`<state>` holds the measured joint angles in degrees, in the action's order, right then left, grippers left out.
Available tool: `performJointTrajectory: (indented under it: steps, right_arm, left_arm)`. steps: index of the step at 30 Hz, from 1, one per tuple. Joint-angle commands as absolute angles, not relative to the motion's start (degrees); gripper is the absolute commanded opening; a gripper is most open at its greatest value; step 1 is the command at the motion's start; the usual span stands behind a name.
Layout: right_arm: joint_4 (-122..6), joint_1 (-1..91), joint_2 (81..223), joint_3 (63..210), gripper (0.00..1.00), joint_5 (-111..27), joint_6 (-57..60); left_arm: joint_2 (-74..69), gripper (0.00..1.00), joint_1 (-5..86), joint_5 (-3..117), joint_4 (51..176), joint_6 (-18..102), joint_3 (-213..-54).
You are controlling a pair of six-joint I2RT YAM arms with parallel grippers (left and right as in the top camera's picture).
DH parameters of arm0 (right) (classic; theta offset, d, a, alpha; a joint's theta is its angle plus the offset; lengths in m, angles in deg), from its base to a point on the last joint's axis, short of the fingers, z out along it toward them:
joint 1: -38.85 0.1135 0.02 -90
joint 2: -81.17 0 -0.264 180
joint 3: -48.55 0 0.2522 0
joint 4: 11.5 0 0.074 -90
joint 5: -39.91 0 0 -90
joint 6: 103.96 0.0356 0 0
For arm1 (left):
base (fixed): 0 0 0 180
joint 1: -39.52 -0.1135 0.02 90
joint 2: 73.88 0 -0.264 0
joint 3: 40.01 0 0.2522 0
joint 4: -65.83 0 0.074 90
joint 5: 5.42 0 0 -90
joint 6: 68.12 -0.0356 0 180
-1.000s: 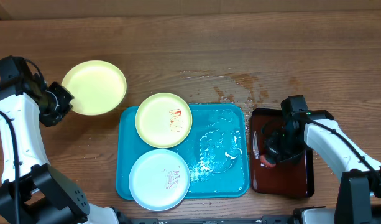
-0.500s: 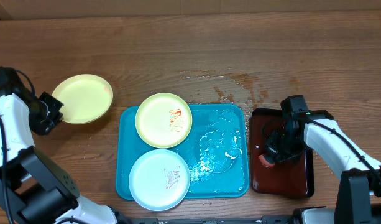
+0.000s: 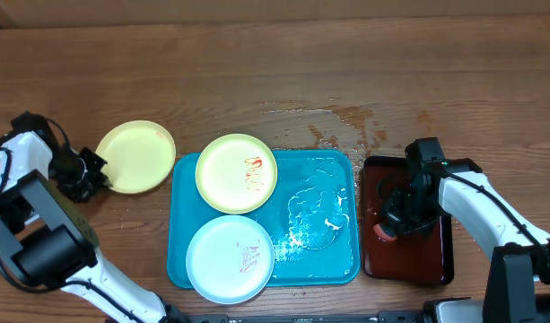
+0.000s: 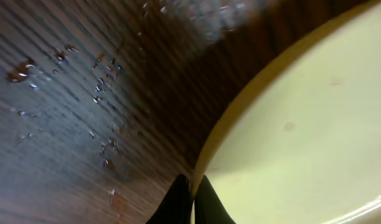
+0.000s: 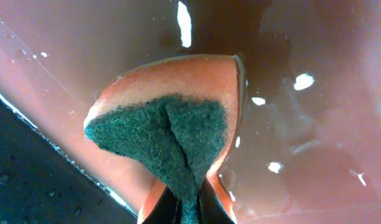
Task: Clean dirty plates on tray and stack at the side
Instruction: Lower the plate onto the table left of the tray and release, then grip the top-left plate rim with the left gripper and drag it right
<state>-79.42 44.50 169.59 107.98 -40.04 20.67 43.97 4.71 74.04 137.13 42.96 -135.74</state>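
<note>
The sponge's orange end (image 3: 385, 232) is low inside the dark red-brown tray. My right gripper should open now, as the sponge would rest there if released.
A clean pale yellow-green plate (image 3: 137, 156) lies at the left of the turquoise tray (image 3: 324, 260), on or just above the table. My left gripper (image 3: 91, 172) is shut on its left rim; the left wrist view shows the fingers (image 4: 191, 198) pinching the plate's edge (image 4: 289, 137). On the tray lie a yellow-green plate (image 3: 236, 172) and a pale blue-white plate (image 3: 230, 258), both with reddish smears. My right gripper (image 3: 393, 222) is shut on an orange and green sponge (image 5: 171, 118) over the dark red-brown tray (image 3: 436, 260).
Foamy water covers the right half of the turquoise tray. A wet patch (image 3: 346, 121) spreads on the wooden table behind the trays. Water drops (image 4: 66, 74) dot the wood beside the held plate.
My left gripper has carried the yellow-green plate down and toward the tray's left side, and it now sits flatter. The right arm and sponge have stayed in place.
</note>
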Motion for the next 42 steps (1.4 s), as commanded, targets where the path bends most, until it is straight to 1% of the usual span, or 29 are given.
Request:
performJointTrajectory:
  steps: [1,2,3,4,5,6,7,8,9,10,11,12,14,16,18,21,23,25,30,36,40,42]
  right_arm:
    - [-79.77,44.64,169.92,107.67,0.04,-39.69,20.32]
    - [-79.83,44.64,169.92,107.67,0.04,-39.69,20.34]
    - [-79.85,44.64,169.92,107.67,0.04,-39.69,20.32]
    - [-79.85,44.64,169.92,107.67,0.04,-39.69,20.34]
    - [-79.85,44.64,169.92,107.67,0.04,-39.69,20.32]
    - [-79.85,44.64,169.92,107.67,0.04,-39.69,20.32]
    - [-79.85,44.64,169.92,107.67,0.04,-39.69,20.34]
    - [-79.85,44.64,169.92,107.67,0.04,-39.69,20.34]
    - [-79.87,44.64,169.92,107.67,0.11,-39.69,20.32]
    - [-79.87,44.64,169.92,107.67,0.25,-39.69,20.32]
    - [-79.87,44.64,169.92,107.67,0.35,-39.67,20.32]
    - [-79.94,44.64,169.92,107.67,0.42,-39.67,20.21]
    - [-79.94,44.64,169.92,107.67,0.49,-39.65,19.66]
    - [-79.77,44.64,169.92,107.69,0.57,-39.69,18.68]
    - [-79.55,44.64,169.92,107.69,0.61,-39.69,18.59]
    - [-79.18,44.64,169.92,107.72,0.64,-39.69,18.35]
    - [-78.85,44.64,169.92,107.78,0.65,-39.67,17.85]
    - [-78.69,44.64,169.92,108.0,0.65,-39.76,17.43]
    - [-79.66,44.64,169.9,110.56,0.65,-40.96,15.73]
    - [-84.4,44.64,169.9,117.66,0.64,-42.21,13.74]
    - [-87.87,44.64,169.9,121.86,0.66,-42.51,12.49]
    - [-88.55,44.64,169.9,122.58,0.66,-42.47,12.01]
  left_arm:
    - [46.46,0.04,3.12,74.5,137.37,45.08,-135.46]
    - [46.55,0.05,3.05,74.6,137.32,45.02,-135.46]
    - [46.55,0.07,3.05,74.8,137.3,44.97,-135.46]
    - [46.5,0.26,3.05,74.89,137.21,44.56,-135.46]
    - [46.48,0.53,3.07,74.89,137.26,44.08,-135.46]
    - [46.48,0.73,3.07,74.95,137.43,43.77,-135.46]
    - [46.44,0.81,3.07,75.06,137.63,43.44,-135.46]
    - [46.35,0.86,3.14,75.13,137.74,43.18,-135.46]
    - [46.11,0.91,3.2,75.11,137.94,43.16,-135.46]
    - [45.85,0.93,3.23,75.09,138.0,43.36,-135.48]
    - [45.28,0.93,3.23,75.09,138.0,43.34,-135.48]
    - [44.4,0.93,3.23,74.95,138.02,43.31,-135.48]
    - [42.22,0.93,3.23,74.8,138.13,43.34,-135.48]
    - [39.14,0.93,3.31,74.45,138.28,43.79,-135.48]
    - [35.22,0.93,3.68,74.43,138.57,44.43,-135.48]
    - [28.71,0.9,4.84,74.43,139.84,44.36,-135.7]
    - [24.01,0.88,6.24,74.23,140.91,43.51,-135.7]
    - [19.49,0.87,8.32,72.62,141.87,40.65,-135.7]
    - [12.16,0.88,16.95,69.91,143.88,30.31,-135.7]
    - [13.83,0.92,29.1,69.93,144.8,21.06,-135.63]
    - [17.87,0.86,32.8,70.17,144.75,19.1,-135.61]
    - [20.73,0.85,33.26,70.12,144.78,18.55,-135.61]
